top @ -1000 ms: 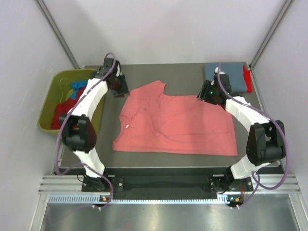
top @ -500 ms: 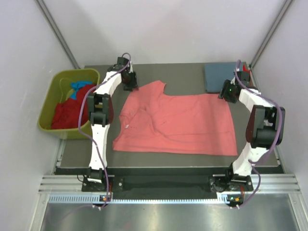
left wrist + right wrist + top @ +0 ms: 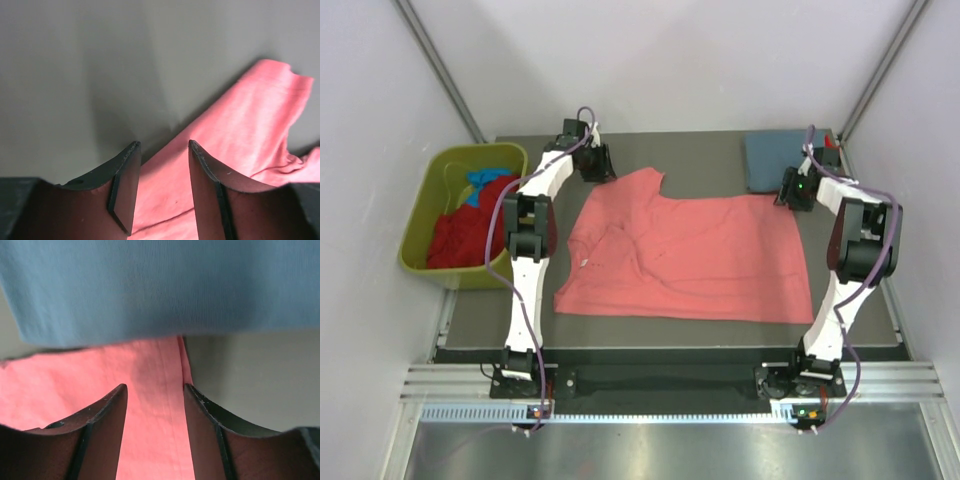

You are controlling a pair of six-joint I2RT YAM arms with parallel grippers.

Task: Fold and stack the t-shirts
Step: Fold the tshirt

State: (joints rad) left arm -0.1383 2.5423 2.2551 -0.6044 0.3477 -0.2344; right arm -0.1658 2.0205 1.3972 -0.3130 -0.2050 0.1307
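My left gripper is about to grab the salmon-pink t-shirt's far edge beside the sleeve. It will then fold the t-shirt's far side over its near half.
The large salmon-pink t-shirt (image 3: 685, 255) lies spread flat on the table. My left gripper (image 3: 600, 170) is open and empty over the shirt's far left edge; in the left wrist view (image 3: 164, 145) pink cloth (image 3: 240, 135) lies between and below the jaws. My right gripper (image 3: 788, 195) is open and empty over the shirt's far right corner (image 3: 75, 380); it also shows in the right wrist view (image 3: 155, 387). A folded grey-blue t-shirt (image 3: 772, 160) lies just beyond it (image 3: 160, 285), with a bit of red cloth (image 3: 832, 147) at its right.
An olive-green bin (image 3: 425, 205) stands on the table's left part, holding red t-shirts (image 3: 460, 235) and a bright blue one (image 3: 480, 180). Grey walls enclose the table on the left, back and right.
The left gripper has moved right along the far edge to the pink shirt's far left part. The right gripper has moved right to the shirt's far right corner. The shirt has not moved.
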